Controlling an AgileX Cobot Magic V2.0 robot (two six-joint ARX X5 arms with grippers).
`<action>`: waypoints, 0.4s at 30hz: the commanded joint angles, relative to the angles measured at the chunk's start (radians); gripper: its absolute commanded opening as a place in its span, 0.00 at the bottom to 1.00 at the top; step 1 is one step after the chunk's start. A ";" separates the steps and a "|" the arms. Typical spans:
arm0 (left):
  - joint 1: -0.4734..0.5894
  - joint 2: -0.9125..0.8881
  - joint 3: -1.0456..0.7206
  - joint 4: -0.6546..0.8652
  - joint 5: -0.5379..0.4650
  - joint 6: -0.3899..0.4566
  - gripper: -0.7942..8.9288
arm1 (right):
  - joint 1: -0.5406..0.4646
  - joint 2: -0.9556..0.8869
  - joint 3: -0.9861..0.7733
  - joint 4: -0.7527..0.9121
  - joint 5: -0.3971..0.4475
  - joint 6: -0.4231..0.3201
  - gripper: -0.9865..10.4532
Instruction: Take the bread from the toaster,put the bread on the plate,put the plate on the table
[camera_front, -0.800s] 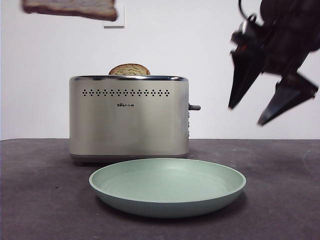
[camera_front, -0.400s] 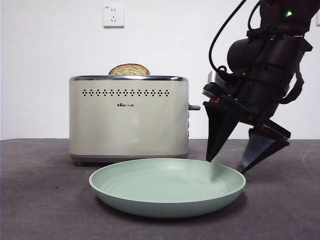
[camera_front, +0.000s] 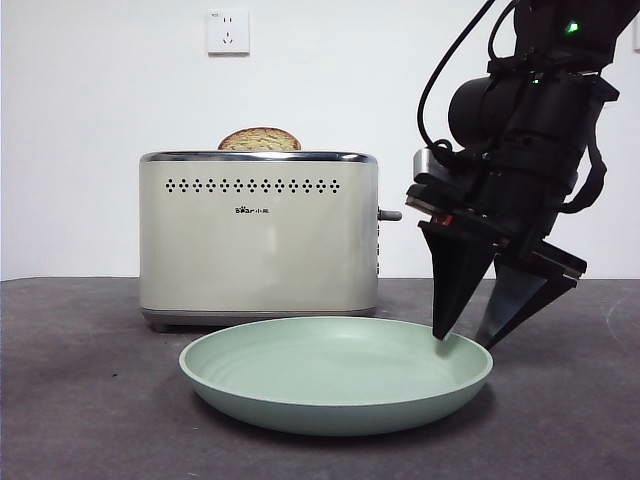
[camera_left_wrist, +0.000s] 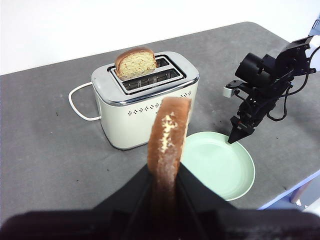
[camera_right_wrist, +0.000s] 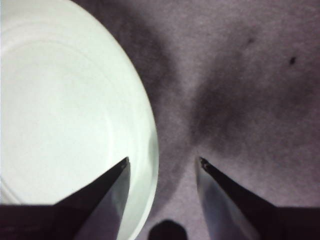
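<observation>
My right gripper is going to put the plate (camera_front: 335, 375) on the tabletop, so next it will grab the mint-green plate by its raised rim (camera_front: 470, 355).
The bread (camera_left_wrist: 169, 131) stands on edge high above the table, my left gripper (camera_left_wrist: 165, 171) shut on its lower end; neither shows in the front view. Below it sit the cream toaster (camera_left_wrist: 150, 105) (camera_front: 258, 235) and the mint-green plate (camera_left_wrist: 220, 167) (camera_front: 335, 375), which lies flat on the table (camera_front: 80, 400) in front of the toaster. My right gripper (camera_front: 463, 342) (camera_right_wrist: 162, 161) is open, one jaw inside and one outside the plate's right rim (camera_right_wrist: 150, 145), tips at rim height. It also shows in the left wrist view as the right gripper (camera_left_wrist: 236, 136).
A second slice (camera_front: 259, 139) (camera_left_wrist: 135, 61) pokes its domed top out of the toaster's far slot. The near slot (camera_left_wrist: 152, 80) is empty. A white cord (camera_left_wrist: 80, 102) loops behind the toaster. The grey lever (camera_front: 389, 215) sticks out toward the right arm.
The right arm came down from the upper right and its open jaws now straddle the plate's rim. The bread, at the top left edge a second ago, has left the front view.
</observation>
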 joint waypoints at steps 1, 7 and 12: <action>-0.002 -0.008 -0.005 -0.048 -0.001 -0.014 0.07 | 0.007 0.040 -0.006 -0.001 -0.009 -0.003 0.28; -0.002 -0.009 -0.005 -0.050 0.006 -0.014 0.07 | 0.007 0.045 -0.006 -0.002 -0.008 -0.004 0.16; -0.002 -0.009 -0.005 -0.046 0.006 -0.014 0.07 | 0.007 0.045 -0.006 -0.004 -0.009 -0.001 0.08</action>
